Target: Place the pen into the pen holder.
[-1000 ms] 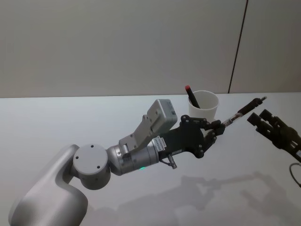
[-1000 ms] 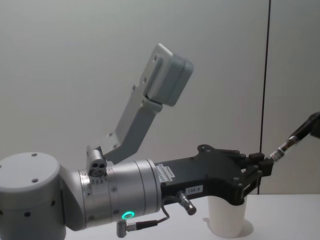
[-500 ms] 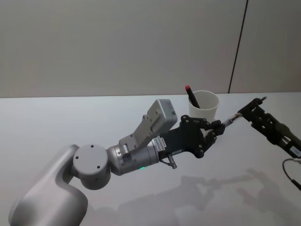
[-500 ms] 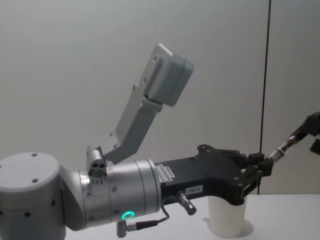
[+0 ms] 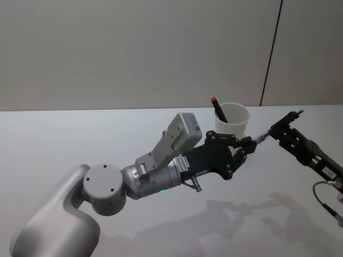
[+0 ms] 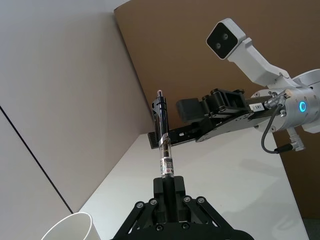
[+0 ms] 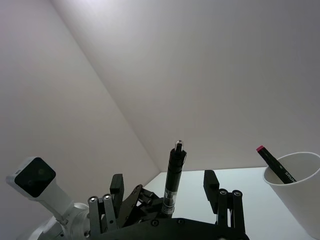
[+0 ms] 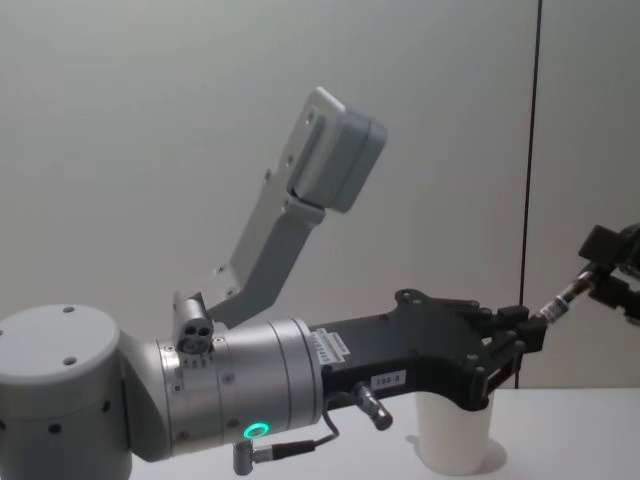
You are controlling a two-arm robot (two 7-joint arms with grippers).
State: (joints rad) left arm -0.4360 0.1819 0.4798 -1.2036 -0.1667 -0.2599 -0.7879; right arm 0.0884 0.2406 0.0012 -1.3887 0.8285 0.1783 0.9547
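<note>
The pen should be grabbed next by its free upper end with my right gripper, because the fingers of my left gripper cover the pen's lower end.
My left gripper is shut on the lower end of a pen with a black cap and a clear barrel. It holds the pen slanting up to the right, above the table. My right gripper stands open, one finger on each side of the capped end. The pen holder, a white paper cup, stands behind the left gripper. A black red-tipped pen leans inside it.
The left arm's grey elbow and wrist camera housing loom in front of the cup. A black cable hangs from the right arm. The white table lies bare to the left, with a plain wall behind.
My right gripper has moved in toward the held pen's upper end, and its open fingers now flank it. The left arm and the cup have stayed still.
</note>
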